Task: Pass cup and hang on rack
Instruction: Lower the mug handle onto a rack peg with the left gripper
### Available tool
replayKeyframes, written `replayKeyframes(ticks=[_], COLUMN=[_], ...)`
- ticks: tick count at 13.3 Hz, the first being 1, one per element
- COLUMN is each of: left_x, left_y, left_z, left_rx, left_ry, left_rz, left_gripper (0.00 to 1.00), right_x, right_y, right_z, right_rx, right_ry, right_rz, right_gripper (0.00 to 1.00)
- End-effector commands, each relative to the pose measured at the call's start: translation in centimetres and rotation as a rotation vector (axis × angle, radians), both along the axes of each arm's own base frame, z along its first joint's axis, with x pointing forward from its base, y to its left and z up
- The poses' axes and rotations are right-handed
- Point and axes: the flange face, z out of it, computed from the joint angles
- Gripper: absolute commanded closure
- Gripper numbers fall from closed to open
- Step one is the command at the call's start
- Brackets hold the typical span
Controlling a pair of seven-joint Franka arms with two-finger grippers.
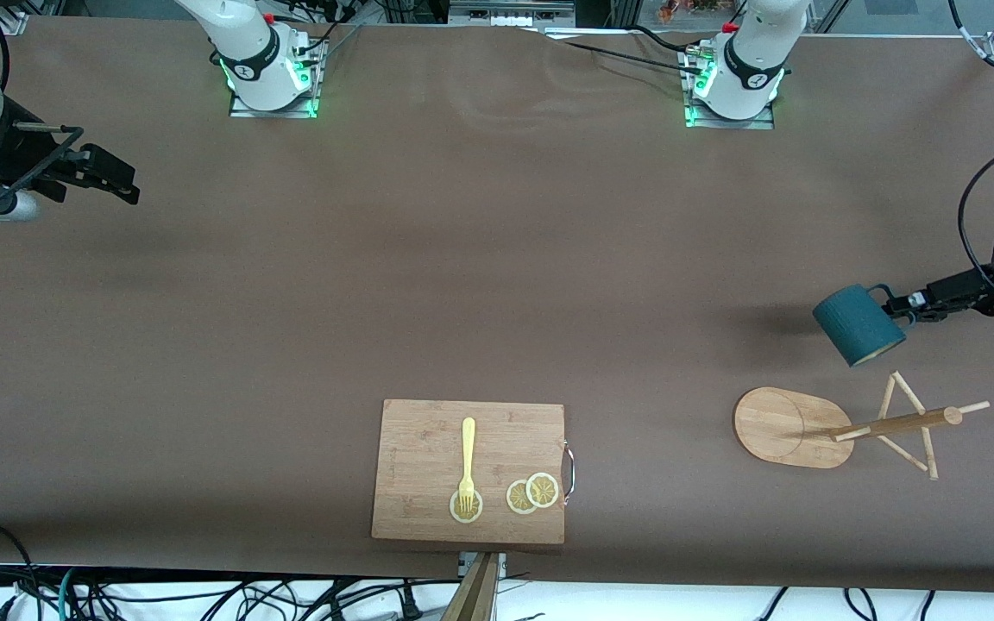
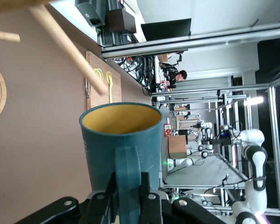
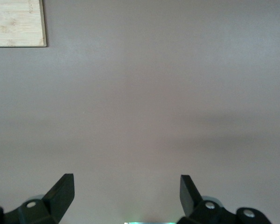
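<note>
The cup's yellowish opening is short of the rack's peg tip, so my left gripper needs to move the cup toward the peg before releasing it.
The dark teal cup hangs tilted in the air, its yellowish mouth turned toward the rack. My left gripper is shut on its loop handle. In the left wrist view the fingers pinch the handle of the cup from both sides of the left gripper. The bamboo rack stands at the left arm's end of the table, and one of its pegs shows just past the cup's rim. My right gripper waits open and empty at the right arm's end, also seen as the right gripper over bare table.
A wooden cutting board lies near the front edge at mid-table, carrying a yellow fork and lemon slices. Its corner shows in the right wrist view. Brown table cloth covers the surface.
</note>
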Motion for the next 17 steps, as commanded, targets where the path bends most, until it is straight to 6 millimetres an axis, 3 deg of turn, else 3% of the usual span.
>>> replayKeyframes(ticks=[1,5,7,9,10,14,17], left_x=[2.1,2.5,3.2,3.3,3.3,5.5,6.6], left_y=[0.7,1.5,2.3,2.6,2.7,4.1,5.0], left_z=[-0.9,-0.4,1.5,1.5,1.0,2.8,1.8], left_rx=[-0.05,-0.046,-0.019,-0.027,-0.023,0.034,0.033], left_ry=[0.08,0.266,0.327,0.41,0.42,0.446,0.433], left_rz=[0.01,0.025,0.047,0.07,0.068,0.103,0.116], left_gripper=[1.0,1.0,1.0,1.0,1.0,1.0,1.0], right_x=[0.4,0.4,0.4,0.4,0.4,0.4,0.4], right_y=[-0.6,-0.6,-0.6,-0.6,-0.6,-0.6,-0.6], right_z=[0.5,0.5,0.4,0.5,0.5,0.5,0.5], right_rx=[-0.014,-0.014,-0.014,-0.014,-0.014,-0.014,-0.014], right_ry=[-0.01,-0.011,-0.008,-0.01,-0.01,-0.01,-0.01], right_rz=[0.004,0.004,0.004,0.004,0.003,0.003,0.003], right_gripper=[0.0,0.0,0.0,0.0,0.0,0.0,0.0])
